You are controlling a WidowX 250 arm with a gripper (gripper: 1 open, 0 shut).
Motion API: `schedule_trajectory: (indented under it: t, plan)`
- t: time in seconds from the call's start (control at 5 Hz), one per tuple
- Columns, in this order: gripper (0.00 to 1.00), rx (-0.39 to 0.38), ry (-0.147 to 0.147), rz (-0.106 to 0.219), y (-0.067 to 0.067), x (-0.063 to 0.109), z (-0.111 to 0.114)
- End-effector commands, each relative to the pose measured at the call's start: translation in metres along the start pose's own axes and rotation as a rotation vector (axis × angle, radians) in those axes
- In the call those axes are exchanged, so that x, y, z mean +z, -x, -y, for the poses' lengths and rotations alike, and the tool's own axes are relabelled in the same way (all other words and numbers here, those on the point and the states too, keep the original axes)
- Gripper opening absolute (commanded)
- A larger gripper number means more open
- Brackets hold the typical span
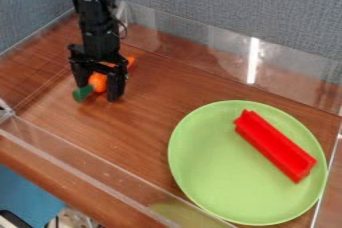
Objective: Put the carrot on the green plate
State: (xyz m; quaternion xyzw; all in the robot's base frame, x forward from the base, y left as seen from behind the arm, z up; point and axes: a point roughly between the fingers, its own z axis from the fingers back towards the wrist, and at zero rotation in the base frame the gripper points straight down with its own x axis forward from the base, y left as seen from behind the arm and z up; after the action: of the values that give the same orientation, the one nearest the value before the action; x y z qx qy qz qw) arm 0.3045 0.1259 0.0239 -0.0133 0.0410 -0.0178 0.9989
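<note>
I will put the carrot on the green plate [214, 167], so my gripper will next grab the carrot's orange body [99, 82].
The small orange carrot [98, 78] lies on the wooden table at the left, its dark green stem tip [83, 92] poking out toward the front left. My gripper [102, 84] points straight down over it, low at the table. Its black fingers [120, 82] stand apart on either side of the carrot, open and not clamped on it. The arm hides most of the carrot's body. The large round green plate [214, 167] sits at the front right, well away from the gripper.
A red rectangular block [275, 145] lies on the right half of the plate. Clear plastic walls [254, 57] fence the table at the back, left and front. A blue-grey backdrop stands behind.
</note>
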Motion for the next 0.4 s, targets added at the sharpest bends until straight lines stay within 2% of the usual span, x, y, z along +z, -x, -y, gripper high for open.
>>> schedule_trajectory:
  t: [0.0, 0.2]
  plan:
    - [0.0, -0.011, -0.018, 0.045, -0.007, 0.011, 0.0]
    - [1.0, -0.015, -0.014, 0.065, -0.008, 0.015, 0.012]
